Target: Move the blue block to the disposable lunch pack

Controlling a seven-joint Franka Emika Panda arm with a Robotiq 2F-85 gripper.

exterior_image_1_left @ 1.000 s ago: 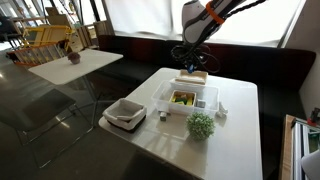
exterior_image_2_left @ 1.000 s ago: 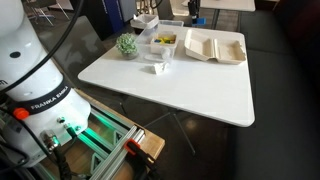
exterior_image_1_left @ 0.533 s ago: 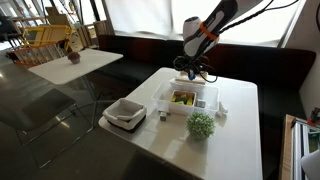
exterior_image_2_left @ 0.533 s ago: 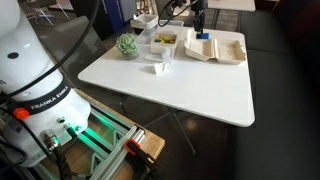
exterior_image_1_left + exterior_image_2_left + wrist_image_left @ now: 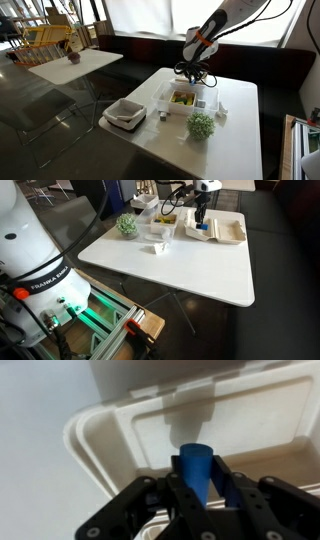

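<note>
My gripper needs to release the blue block: the block hangs over the lunch pack's open bottom, so the block would come to rest inside.
My gripper [image 5: 199,482] is shut on the blue block [image 5: 192,460], a small solid blue piece held upright between the fingers. Just below it lies the open tan disposable lunch pack [image 5: 105,432], with its rim and inner wall showing. In an exterior view the gripper [image 5: 202,220] hangs low over the near end of the lunch pack [image 5: 228,230], and the blue block [image 5: 202,225] shows at its tips. In an exterior view the gripper [image 5: 195,72] hides most of the pack at the table's far side.
A clear plastic bin [image 5: 207,97] [image 5: 163,230] with yellow and green pieces sits beside the pack. A small green plant [image 5: 201,125] [image 5: 126,225], a small pale cube [image 5: 162,116] [image 5: 158,248] and a white square container with a dark base [image 5: 125,114] also stand on the white table [image 5: 190,270].
The gripper has come down with the blue block from above the table to just over the lunch pack's inside. Nothing else moved.
</note>
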